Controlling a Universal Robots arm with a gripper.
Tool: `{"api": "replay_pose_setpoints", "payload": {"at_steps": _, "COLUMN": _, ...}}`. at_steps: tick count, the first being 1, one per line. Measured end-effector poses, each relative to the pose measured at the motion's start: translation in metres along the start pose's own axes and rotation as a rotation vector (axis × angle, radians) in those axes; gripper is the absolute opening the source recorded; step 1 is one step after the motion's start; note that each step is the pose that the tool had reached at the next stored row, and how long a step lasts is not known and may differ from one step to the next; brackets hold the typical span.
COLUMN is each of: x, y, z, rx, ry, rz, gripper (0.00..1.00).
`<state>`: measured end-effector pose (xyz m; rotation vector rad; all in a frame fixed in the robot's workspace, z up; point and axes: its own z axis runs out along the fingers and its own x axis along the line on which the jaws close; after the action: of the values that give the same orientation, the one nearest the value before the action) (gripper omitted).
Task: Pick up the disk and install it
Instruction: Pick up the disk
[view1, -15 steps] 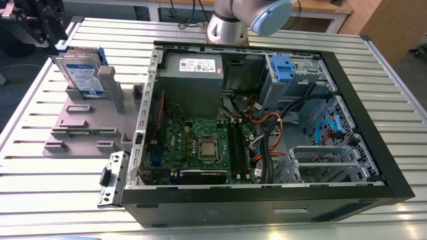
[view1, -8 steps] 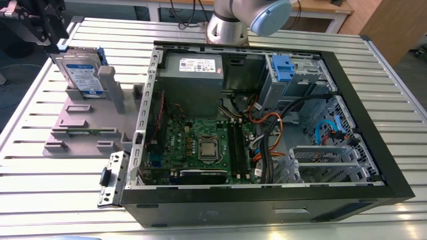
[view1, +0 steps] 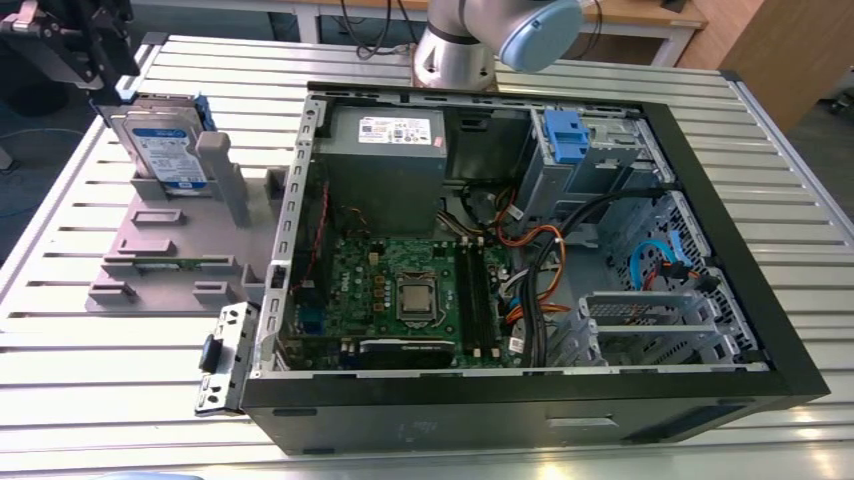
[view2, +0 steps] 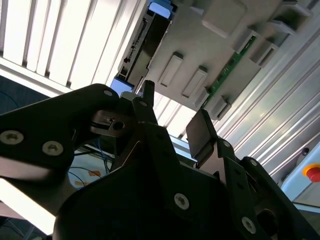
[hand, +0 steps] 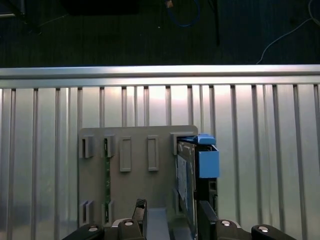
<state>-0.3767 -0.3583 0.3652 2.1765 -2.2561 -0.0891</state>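
The slot of the grey holder closes around the disk's lower end, so my gripper should grab the disk next by its free upper end (view1: 151, 114).
The disk (view1: 163, 145) stands on edge in a slot of the grey holder plate (view1: 160, 255) at the exterior view's left; it is silver, with a white and blue label and a blue bracket. My gripper (view1: 96, 55) hangs just above and behind it, not touching. In the first wrist view the disk (hand: 186, 172) and its blue bracket sit ahead of the right dark finger, with my gripper (hand: 174, 217) open. In the second wrist view the gripper (view2: 172, 117) is open and holds nothing, and the disk (view2: 145, 40) lies beyond it.
An open computer case (view1: 747, 300) lies on the slatted metal table (view1: 80, 330), motherboard up. A drive bay with a bare blue clip (view1: 566, 135) sits at its far side, beside the grey power supply (view1: 387, 150). The arm's base (view1: 454, 55) stands behind the case. A red button (view2: 312, 172) shows beside the table.
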Motion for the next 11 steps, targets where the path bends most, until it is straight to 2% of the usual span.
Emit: {"api": "replay_pose_setpoints", "payload": {"at_steps": 11, "x": -0.0021, "y": 0.0, "z": 0.001, "rx": -0.0001, "ry": 0.0, "rz": 0.0, "gripper": 0.53}}
